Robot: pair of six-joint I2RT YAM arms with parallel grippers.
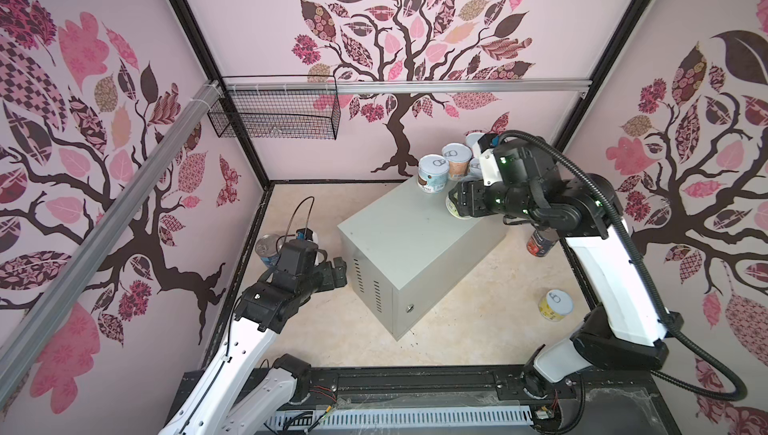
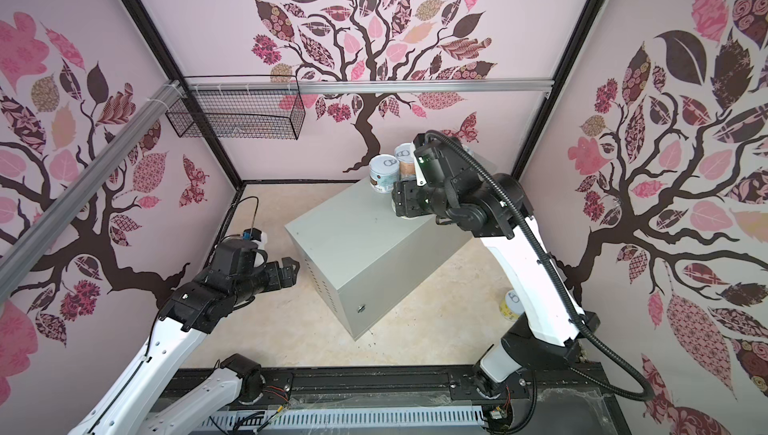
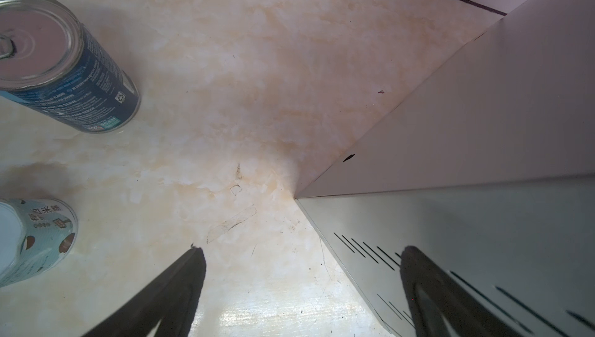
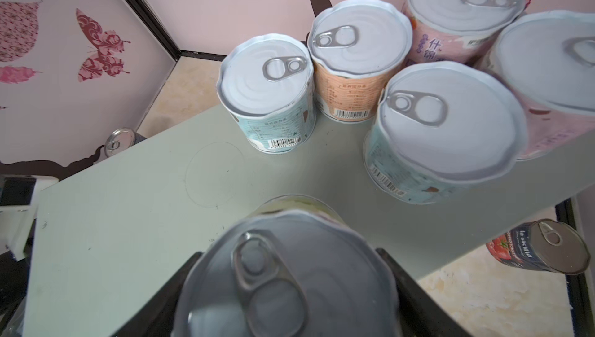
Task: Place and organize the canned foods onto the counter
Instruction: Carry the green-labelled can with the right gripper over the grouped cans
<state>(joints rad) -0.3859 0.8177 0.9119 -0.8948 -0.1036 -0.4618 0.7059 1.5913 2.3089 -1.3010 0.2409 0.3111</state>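
Observation:
The robot's right gripper needs to keep holding the yellow-green can [image 4: 289, 280] and move it about 5 cm outward and about 3 cm down to the free spot by the teal can before letting go, because the can hangs tilted above the counter.
My right gripper [image 1: 460, 201] [image 4: 289, 274] is shut on a short yellow-green can [image 4: 289, 280], held over the right edge of the light-grey counter [image 1: 407, 229] [image 4: 128, 206]. Several short cans are grouped at the counter's far end, among them a teal can [image 1: 432, 173] [image 4: 267, 94] and an orange can [image 1: 456, 161] [image 4: 357, 62]. My left gripper [image 1: 338, 271] [image 3: 302, 264] is open and empty beside the counter's vented side [image 3: 483, 239]. On the floor stand a tall blue can [image 1: 268, 248] [image 3: 64, 71], a short teal can [image 3: 32, 239], a tomato can [image 1: 540, 244] [image 4: 541, 248] and a short yellow can [image 1: 555, 305].
A black wire basket [image 1: 274, 113] hangs on the back-wall rail, above and left of the counter. Patterned walls close in three sides. The arm bases sit on a black rail [image 1: 415, 383] at the front edge.

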